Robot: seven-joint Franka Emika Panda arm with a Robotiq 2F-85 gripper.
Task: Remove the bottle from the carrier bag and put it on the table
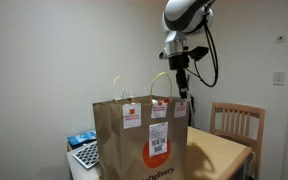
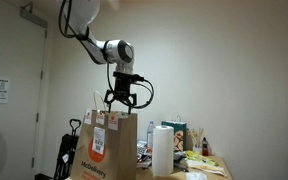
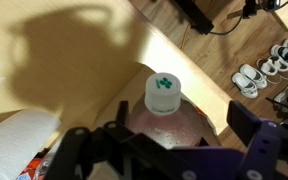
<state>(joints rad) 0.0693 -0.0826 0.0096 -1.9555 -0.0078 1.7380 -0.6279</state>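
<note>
The bottle [image 3: 164,100] stands upright between my fingertips, with its part below the cap in the gap, so my gripper should close. Closing now would hold it.
In the wrist view a clear plastic bottle [image 3: 164,100] with a white cap bearing a green mark and a reddish body stands upright directly below the camera. My gripper [image 3: 159,138] is open, with one finger on each side of the bottle's shoulders and a gap to each. In both exterior views the gripper [image 1: 181,88] [image 2: 122,100] hangs just over the open top of the tall brown carrier bag [image 1: 144,135] [image 2: 104,150]. The bag hides the bottle in those views. The bag stands on the light wooden table [image 1: 222,150].
A slat-backed wooden chair [image 1: 239,120] stands behind the table. A keyboard [image 1: 86,155] lies beside the bag. A paper towel roll [image 2: 162,150] and several small items stand on the table near the bag. Shoes [image 3: 254,75] lie on the floor.
</note>
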